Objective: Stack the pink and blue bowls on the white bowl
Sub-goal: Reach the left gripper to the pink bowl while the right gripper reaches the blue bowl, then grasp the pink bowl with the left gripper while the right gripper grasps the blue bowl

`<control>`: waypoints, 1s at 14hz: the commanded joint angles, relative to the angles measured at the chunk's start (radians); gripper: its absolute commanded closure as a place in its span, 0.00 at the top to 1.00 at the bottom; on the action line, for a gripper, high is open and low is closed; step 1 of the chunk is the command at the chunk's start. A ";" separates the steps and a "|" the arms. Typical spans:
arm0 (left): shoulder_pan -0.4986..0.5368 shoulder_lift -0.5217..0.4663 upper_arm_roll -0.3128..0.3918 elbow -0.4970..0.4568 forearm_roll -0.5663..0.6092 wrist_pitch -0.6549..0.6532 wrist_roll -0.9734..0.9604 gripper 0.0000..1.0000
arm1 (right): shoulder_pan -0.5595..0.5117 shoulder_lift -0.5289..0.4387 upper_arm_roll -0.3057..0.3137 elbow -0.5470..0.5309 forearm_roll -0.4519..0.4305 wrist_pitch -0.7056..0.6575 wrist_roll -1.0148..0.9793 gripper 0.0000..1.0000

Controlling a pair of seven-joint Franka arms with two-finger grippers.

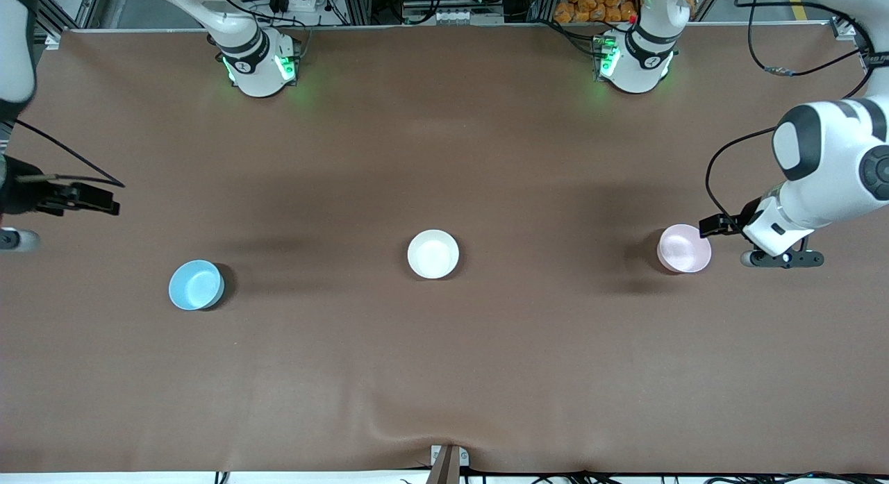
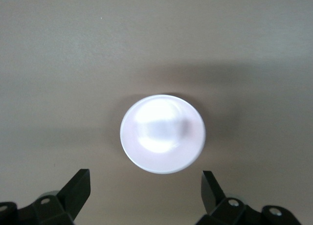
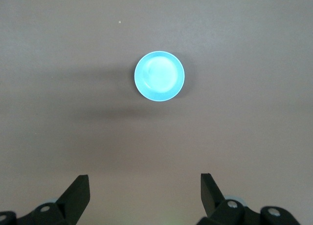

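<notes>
Next, the left gripper picks up the pink bowl by its rim to stack it on the white bowl (image 1: 433, 254).
The white bowl (image 1: 433, 254) sits upright in the middle of the table. The pale pink bowl (image 1: 684, 248) stands toward the left arm's end, the sky-blue bowl (image 1: 196, 285) toward the right arm's end. My left gripper (image 1: 722, 225) hangs over the table just beside the pink bowl, open and empty. In the left wrist view the pink bowl (image 2: 163, 133) lies just ahead of the open left gripper (image 2: 145, 182). My right gripper (image 1: 94, 199) is up over the table's edge at the right arm's end, open and empty. The right wrist view shows the blue bowl (image 3: 159, 76) well ahead of the right gripper (image 3: 144, 180).
The brown table cover (image 1: 444, 373) is bare apart from the three bowls. Both arm bases (image 1: 260, 67) stand along the table edge farthest from the front camera. A small clamp (image 1: 448, 460) sits at the nearest edge.
</notes>
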 commanded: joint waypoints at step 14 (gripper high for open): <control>0.064 0.196 -0.012 -0.057 0.014 0.287 0.126 0.41 | -0.007 0.203 0.003 -0.170 0.001 0.370 -0.017 1.00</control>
